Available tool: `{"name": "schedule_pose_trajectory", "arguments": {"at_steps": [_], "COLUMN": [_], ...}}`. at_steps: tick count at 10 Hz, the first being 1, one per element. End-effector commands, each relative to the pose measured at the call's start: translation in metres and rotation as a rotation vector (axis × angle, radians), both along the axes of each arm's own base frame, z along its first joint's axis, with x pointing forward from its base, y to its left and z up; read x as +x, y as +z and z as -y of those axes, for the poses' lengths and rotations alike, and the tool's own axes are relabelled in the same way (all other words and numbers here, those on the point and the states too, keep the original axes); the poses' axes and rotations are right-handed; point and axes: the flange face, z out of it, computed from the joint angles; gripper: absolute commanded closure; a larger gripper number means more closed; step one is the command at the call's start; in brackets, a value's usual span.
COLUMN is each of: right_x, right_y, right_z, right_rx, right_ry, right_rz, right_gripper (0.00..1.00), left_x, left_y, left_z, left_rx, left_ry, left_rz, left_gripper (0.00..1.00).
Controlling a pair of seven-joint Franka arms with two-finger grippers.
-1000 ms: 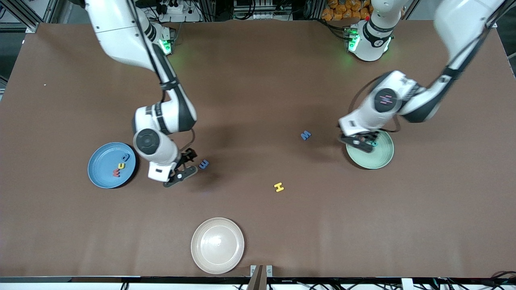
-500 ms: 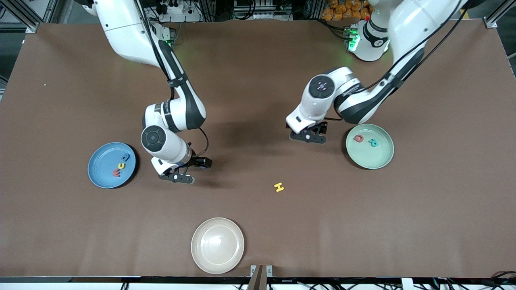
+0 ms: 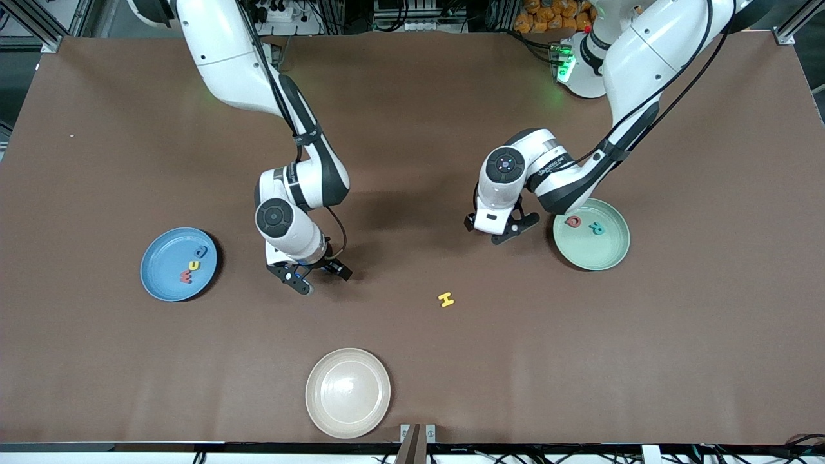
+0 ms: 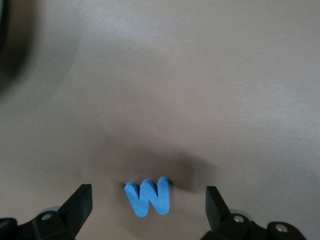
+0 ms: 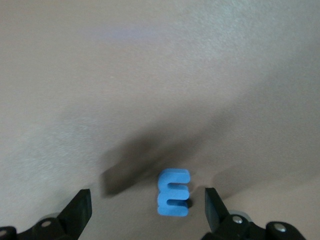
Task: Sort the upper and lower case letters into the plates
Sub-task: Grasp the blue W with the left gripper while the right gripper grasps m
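Observation:
The blue E-like letter [image 5: 173, 192] sits between my right gripper's fingers, so it is now time for my right gripper to close on the letter.
The blue plate [image 3: 177, 264] toward the right arm's end holds three small letters [image 3: 193, 264]. Two letters, one red [image 3: 573, 222] and one teal [image 3: 598, 227], lie in the mint green plate [image 3: 591, 234] toward the left arm's end. A yellow H [image 3: 446, 299] lies on the table between the plates. My left gripper [image 3: 501, 227] hangs open beside the green plate, over a blue W-shaped letter [image 4: 148, 197] that lies between its fingers [image 4: 80, 202]. My right gripper [image 3: 316, 274] is open over a blue E-like letter [image 5: 173, 199]. The front view hides both blue letters.
A cream-white plate [image 3: 348, 392] sits near the table edge closest to the front camera. The brown table [image 3: 412, 96] stretches bare near the arms' bases.
The left gripper has swung from over the green plate to over its blue letter. The right gripper has shifted away from the blue plate to over the other blue letter. Both stayed open.

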Motion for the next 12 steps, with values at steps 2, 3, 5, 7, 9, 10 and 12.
{"name": "schedule_pose_trajectory", "arguments": {"at_steps": [2, 3, 5, 7, 9, 10, 12], "right_x": [-0.004, -0.004, -0.007, -0.006, -0.007, -0.008, -0.004], "right_y": [-0.001, 0.000, -0.004, -0.004, -0.003, -0.002, 0.006], "right_z": [0.005, 0.003, 0.006, 0.009, 0.010, 0.012, 0.020], "right_rx": [0.004, 0.004, -0.004, -0.007, -0.007, -0.006, -0.005], "right_ry": [-0.062, -0.060, -0.048, -0.028, -0.012, 0.024, 0.074], "right_rz": [-0.014, -0.013, -0.020, -0.017, -0.018, -0.020, -0.028], "right_gripper": [0.00, 0.00, 0.58, 1.00, 1.00, 1.00, 1.00], "left_x": [-0.017, -0.019, -0.015, -0.012, -0.012, -0.013, -0.014], "left_y": [-0.004, -0.006, -0.005, -0.005, -0.003, -0.005, -0.013], "left_z": [0.009, 0.008, 0.004, 0.003, 0.006, 0.006, -0.003], "left_rx": [-0.040, -0.038, -0.041, -0.057, -0.077, -0.075, -0.056], "left_ry": [0.144, 0.134, 0.125, 0.148, 0.192, 0.189, 0.159], "left_rz": [0.030, 0.029, 0.053, 0.059, 0.072, 0.071, 0.081], "left_gripper": [0.00, 0.00, 0.17, 0.22, 0.27, 0.36, 0.34]}}
